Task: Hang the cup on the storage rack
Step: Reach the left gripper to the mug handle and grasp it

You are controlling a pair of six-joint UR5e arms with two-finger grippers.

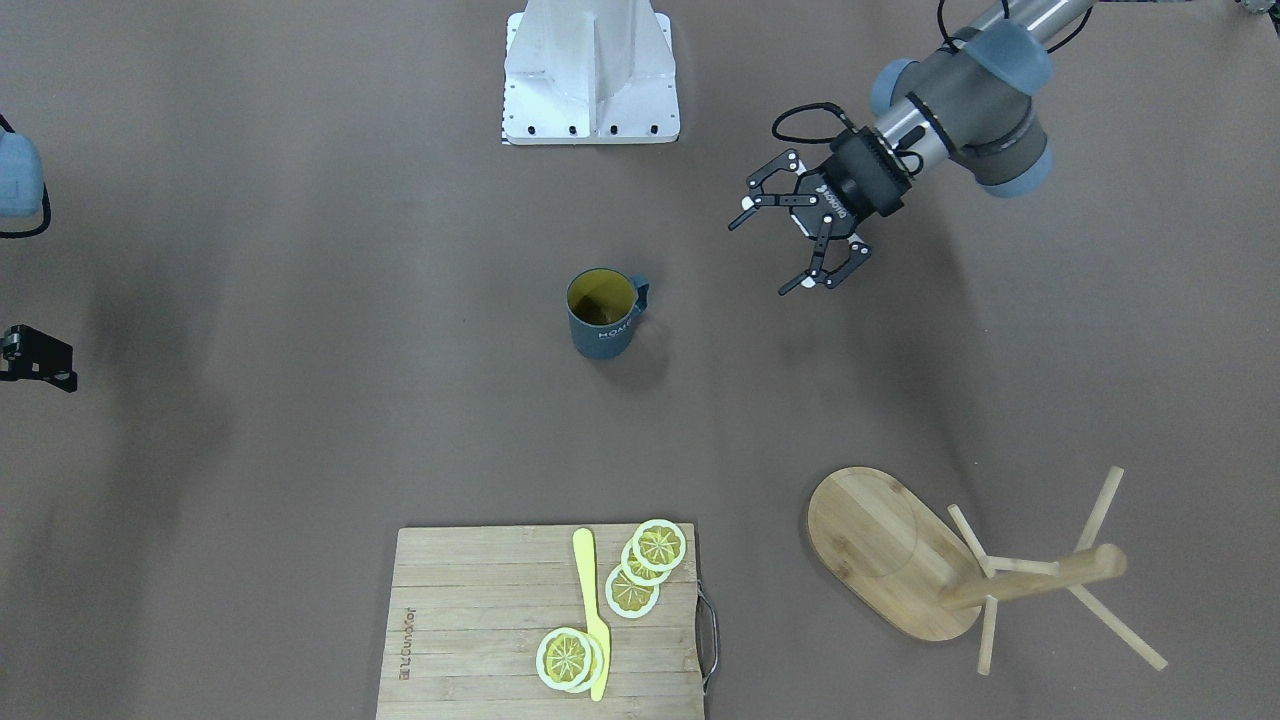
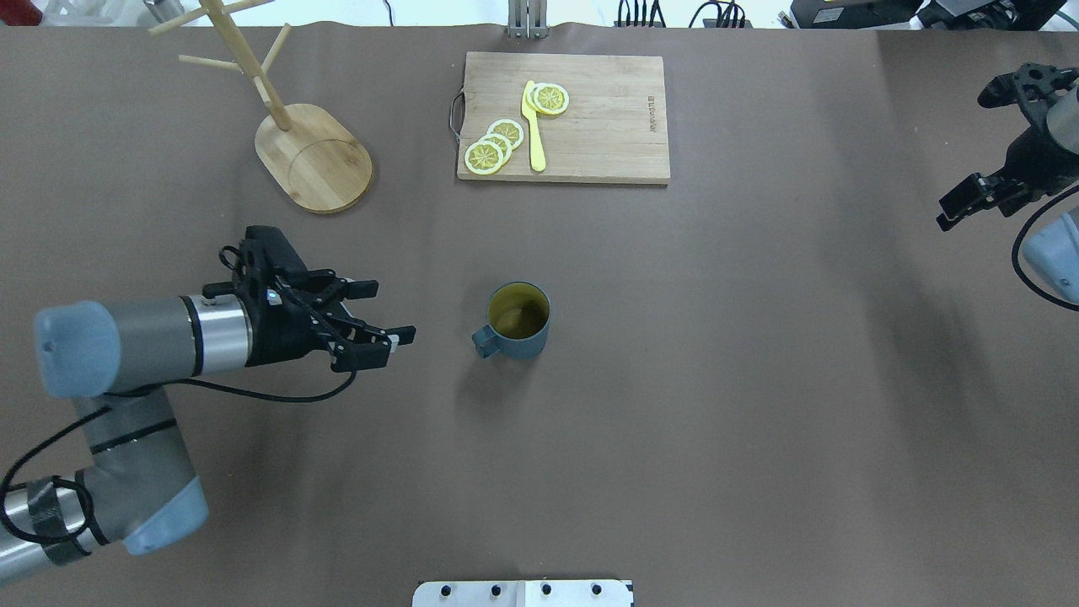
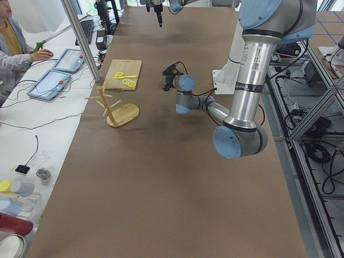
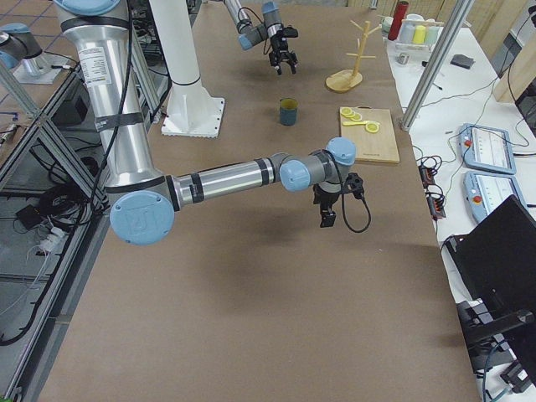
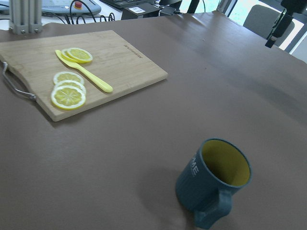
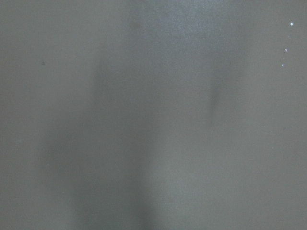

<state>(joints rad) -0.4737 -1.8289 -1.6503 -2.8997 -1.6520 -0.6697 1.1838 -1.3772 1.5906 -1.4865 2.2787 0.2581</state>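
I will next grab the cup with my left gripper by its handle (image 1: 642, 294), which stands out with two flat sides, while the cup's body (image 1: 599, 335) is round and sloping.
The slate-blue cup (image 2: 518, 320) stands upright mid-table, its yellow-olive inside showing and its handle turned toward my left gripper. It also shows in the front view (image 1: 603, 315) and the left wrist view (image 5: 216, 184). My left gripper (image 2: 394, 310) is open and empty, level with the cup and a short gap to its left; in the front view (image 1: 768, 256) its fingers are spread. The bamboo storage rack (image 2: 316, 156) stands upright at the far left, its pegs bare (image 1: 890, 560). My right gripper (image 2: 965, 160) is open and empty at the table's right edge, far from the cup.
A slatted cutting board (image 2: 590, 126) with lemon slices and a yellow knife lies at the far side, beyond the cup. The robot base (image 1: 590, 80) stands at the near edge. An operator (image 3: 11, 43) sits beside the table past the rack.
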